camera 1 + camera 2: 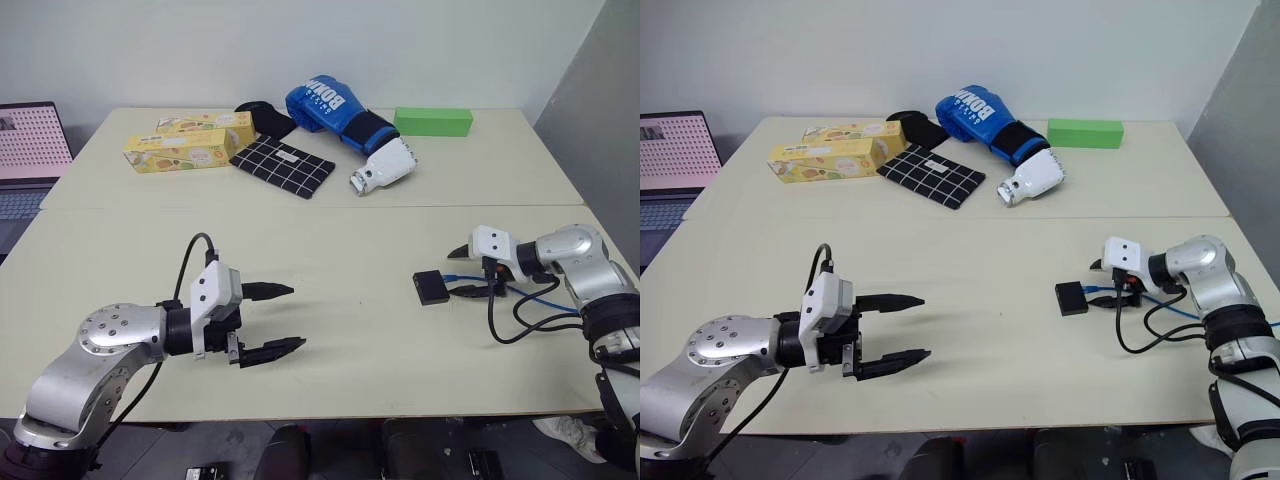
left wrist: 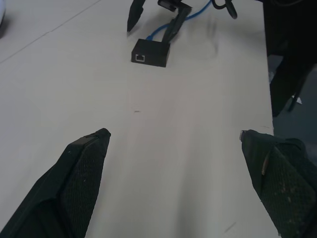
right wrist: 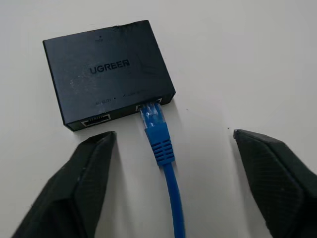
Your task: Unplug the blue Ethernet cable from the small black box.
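My left gripper grabs the small black box by its empty-port end (image 1: 420, 290) (image 2: 141, 54) next, since my right gripper's fingers crowd the plugged end around the blue cable.
The small black box (image 3: 106, 69) lies flat on the table toward the right (image 1: 431, 287). The blue Ethernet cable (image 3: 161, 144) is plugged into one of the two ports on the box's side and trails away to the right (image 1: 555, 302). My right gripper (image 3: 172, 135) is open, tilted down just to the right of the box, with one finger on each side of the cable's plug and not touching it. My left gripper (image 1: 297, 316) is open and empty over the bare table at the left, pointing toward the box (image 2: 150, 52).
At the back of the table lie a blue boxing glove (image 1: 330, 105), a green block (image 1: 432, 121), two yellow cartons (image 1: 185, 145), a black checked cloth (image 1: 283, 167) and a white object (image 1: 385, 165). A laptop (image 1: 30, 150) stands off the left edge. Black arm cables (image 1: 520, 320) loop beside the right wrist.
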Controlling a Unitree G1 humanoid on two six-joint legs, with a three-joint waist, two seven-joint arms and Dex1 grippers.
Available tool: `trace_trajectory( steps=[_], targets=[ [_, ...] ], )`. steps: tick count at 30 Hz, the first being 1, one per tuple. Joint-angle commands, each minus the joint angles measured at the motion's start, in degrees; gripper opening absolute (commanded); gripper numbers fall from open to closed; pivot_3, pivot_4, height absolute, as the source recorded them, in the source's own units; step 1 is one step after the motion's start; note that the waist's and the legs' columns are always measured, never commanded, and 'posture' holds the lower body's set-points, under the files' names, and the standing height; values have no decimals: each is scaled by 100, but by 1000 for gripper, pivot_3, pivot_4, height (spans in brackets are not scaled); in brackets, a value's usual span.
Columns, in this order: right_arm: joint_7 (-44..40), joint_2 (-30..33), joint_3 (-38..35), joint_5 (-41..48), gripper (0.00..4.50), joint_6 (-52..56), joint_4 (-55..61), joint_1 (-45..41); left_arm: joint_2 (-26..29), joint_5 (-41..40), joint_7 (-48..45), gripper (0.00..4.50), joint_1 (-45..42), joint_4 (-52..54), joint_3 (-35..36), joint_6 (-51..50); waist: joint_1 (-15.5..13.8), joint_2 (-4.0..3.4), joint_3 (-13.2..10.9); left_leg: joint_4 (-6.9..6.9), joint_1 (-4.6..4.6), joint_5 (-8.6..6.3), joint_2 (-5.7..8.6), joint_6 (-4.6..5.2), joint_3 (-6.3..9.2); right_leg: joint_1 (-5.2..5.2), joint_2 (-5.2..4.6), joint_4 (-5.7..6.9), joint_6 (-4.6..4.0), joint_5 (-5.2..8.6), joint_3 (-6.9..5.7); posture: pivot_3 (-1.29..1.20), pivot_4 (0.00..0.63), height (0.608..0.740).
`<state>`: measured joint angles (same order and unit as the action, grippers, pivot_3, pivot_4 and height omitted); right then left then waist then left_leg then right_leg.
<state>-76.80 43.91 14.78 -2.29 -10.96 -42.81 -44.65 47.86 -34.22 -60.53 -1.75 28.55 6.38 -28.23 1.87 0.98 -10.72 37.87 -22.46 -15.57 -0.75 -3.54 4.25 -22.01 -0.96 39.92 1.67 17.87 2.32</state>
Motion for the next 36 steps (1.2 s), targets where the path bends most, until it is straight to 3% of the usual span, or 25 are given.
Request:
trace_trajectory(
  steps=[1,13,24,30,36],
  targets=[
    [-184,-14,7,-102,3053,-195,-212,-171,-35,-93,-28,4500,-64,137,-43,46,0,0,0,0,0,0,-1,0,0,0,0,1,0,0,1,0,150,740],
    [-332,-13,-32,-172,199,-632,235,-151,-257,-332,138,4500,-178,-380,16,-216,-1,-1,-1,2,1,0,-1,0,2,0,-1,3,0,0,1,0,150,740],
    [480,-438,-153,-86,127,-1298,2236,-162,-1184,-1815,1441,4500,-728,-707,514,-1705,0,-2,-1,5,-6,0,-7,0,29,-4,-12,6,0,0,-4,0,150,740],
    [668,-648,38,-185,126,-1130,3024,-233,-1600,-2578,2038,4500,-964,-667,585,-2291,-4,-1,-1,8,-7,1,-5,-2,35,-5,-15,6,0,0,-4,0,150,740],
    [815,-825,140,-221,126,-916,3505,-316,-1962,-2721,2377,4500,-1055,-741,456,-2305,-5,-1,-1,8,-6,2,-4,-4,35,-5,-19,6,0,0,-4,0,150,740]
  ],
)
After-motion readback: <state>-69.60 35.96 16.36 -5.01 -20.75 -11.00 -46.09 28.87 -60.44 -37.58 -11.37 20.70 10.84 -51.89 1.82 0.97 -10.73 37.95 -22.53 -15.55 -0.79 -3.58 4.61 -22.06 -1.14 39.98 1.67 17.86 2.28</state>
